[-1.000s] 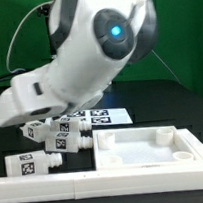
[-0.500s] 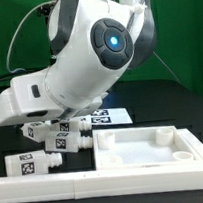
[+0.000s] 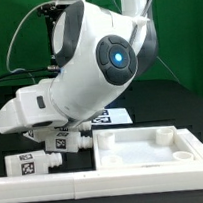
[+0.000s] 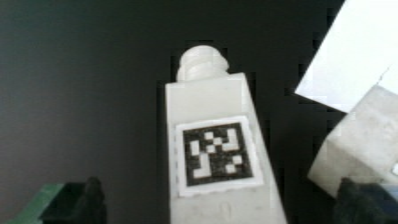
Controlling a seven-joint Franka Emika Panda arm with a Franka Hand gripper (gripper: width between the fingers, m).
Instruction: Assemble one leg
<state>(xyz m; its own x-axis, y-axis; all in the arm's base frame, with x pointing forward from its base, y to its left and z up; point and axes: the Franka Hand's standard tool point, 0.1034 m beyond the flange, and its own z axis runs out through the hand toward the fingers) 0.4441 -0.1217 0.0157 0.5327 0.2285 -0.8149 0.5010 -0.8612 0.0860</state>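
The robot's fingers are on either side of the white leg, below the leg's black-and-white tag, so it is time for the gripper to close on the leg.
In the wrist view one leg (image 4: 210,140) lies lengthwise between my fingers. It is a white blocky post with a black-and-white tag and a round stub end (image 4: 205,63) pointing away. My gripper (image 4: 217,205) is open, with one dark finger (image 4: 71,205) on each side of the leg and a gap on both sides. In the exterior view the gripper (image 3: 40,128) hangs low over a cluster of legs at the exterior view's left. One leg (image 3: 61,142) lies just under it and another (image 3: 35,164) lies nearer the front. The arm hides the fingertips there.
The large white tray-like panel (image 3: 144,146) lies at the front right, close to the legs. The marker board (image 3: 113,115) lies behind it. In the wrist view a white surface (image 4: 365,60) and a grey-white edge (image 4: 356,145) lie close beside the leg.
The arm has swung and the hand has sunk a little toward the cluster of legs. The legs and the panel have not moved.
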